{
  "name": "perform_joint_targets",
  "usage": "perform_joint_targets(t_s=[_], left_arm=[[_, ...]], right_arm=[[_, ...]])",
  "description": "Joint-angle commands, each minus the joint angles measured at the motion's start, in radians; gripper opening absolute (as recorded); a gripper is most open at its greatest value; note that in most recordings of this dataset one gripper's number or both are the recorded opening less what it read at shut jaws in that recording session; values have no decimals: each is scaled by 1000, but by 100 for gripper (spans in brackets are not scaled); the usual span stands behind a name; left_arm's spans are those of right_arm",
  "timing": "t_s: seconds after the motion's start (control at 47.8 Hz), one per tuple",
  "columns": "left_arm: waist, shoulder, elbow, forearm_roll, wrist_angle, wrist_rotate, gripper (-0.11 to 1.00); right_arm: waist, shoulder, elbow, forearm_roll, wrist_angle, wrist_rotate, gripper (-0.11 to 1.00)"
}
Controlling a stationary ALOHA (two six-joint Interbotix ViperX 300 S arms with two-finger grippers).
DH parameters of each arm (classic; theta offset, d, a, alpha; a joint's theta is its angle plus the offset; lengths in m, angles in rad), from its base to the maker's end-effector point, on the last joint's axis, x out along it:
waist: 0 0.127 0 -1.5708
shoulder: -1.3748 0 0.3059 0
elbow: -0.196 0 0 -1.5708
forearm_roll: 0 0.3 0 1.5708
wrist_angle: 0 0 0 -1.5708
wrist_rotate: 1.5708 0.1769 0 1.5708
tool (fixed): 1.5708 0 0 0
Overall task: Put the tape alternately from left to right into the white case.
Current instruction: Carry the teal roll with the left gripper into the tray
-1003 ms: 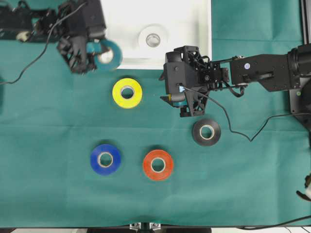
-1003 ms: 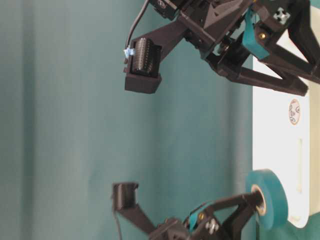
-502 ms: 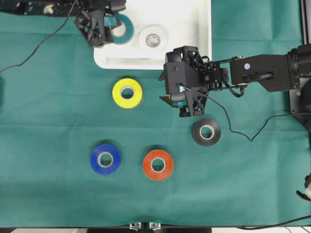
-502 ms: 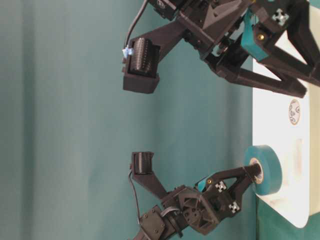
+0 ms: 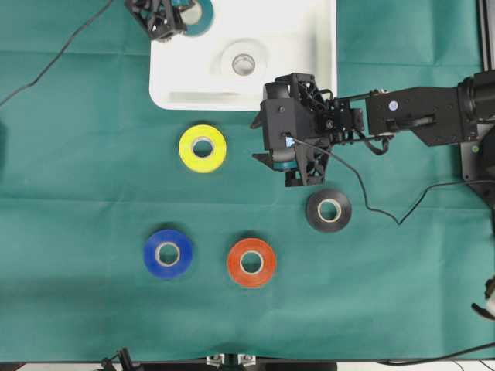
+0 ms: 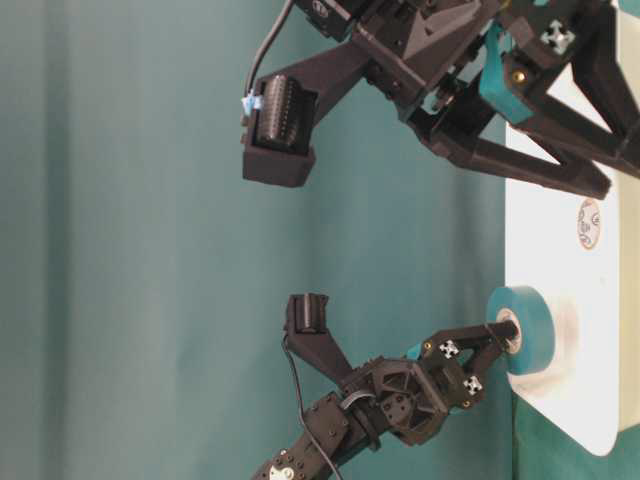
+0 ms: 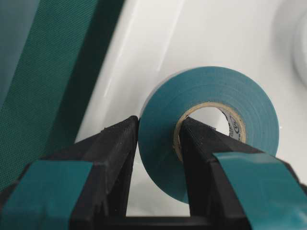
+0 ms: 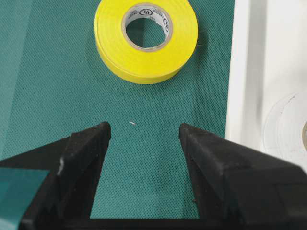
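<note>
The teal tape's lower edge [image 7: 177, 189] is over the white case's bottom in my left wrist view. My left gripper will open now.
My left gripper [image 5: 166, 15] is shut on the teal tape [image 5: 199, 14], one finger outside the roll and one inside its core. It holds the roll flat, its face up, over the far left corner of the white case [image 5: 232, 100]. The left wrist view shows the teal tape [image 7: 240, 91] close above the case floor [image 7: 144, 48]. A white tape [image 5: 244, 62] lies flat in the case. My right gripper [image 5: 259, 141] hangs open just right of the yellow tape [image 5: 203, 148], with nothing between its fingers. The right wrist view has the yellow tape [image 8: 146, 40] ahead of the right gripper [image 8: 144, 129].
A black roll [image 5: 328, 210] lies below the right gripper on the green cloth. A blue roll [image 5: 168, 253] and an orange-red roll [image 5: 250, 262] lie nearer the front edge. The right arm [image 5: 418, 116] stretches in from the right.
My left gripper has carried the teal roll from beside the case's left edge to above its far left corner. The right arm has stayed still and open.
</note>
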Motion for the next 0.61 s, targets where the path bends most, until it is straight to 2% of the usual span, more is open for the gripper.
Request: perform_joint_targets(t_s=[0.0,0.439,0.502,0.585], left_arm=[[0,-15,-15,0,-8,0,-3],[0,-20,-8,0,3,5,-3],[0,-26,-5,0,3,5,4],[-2,-34,0,0,3,3,18]], right_arm=[[2,-17,-6,-2,-9,2,67],[0,-17,-3,0,-9,2,67],[0,-17,-3,-2,-8,2,67],[2,-18,-3,-2,-8,3,67]])
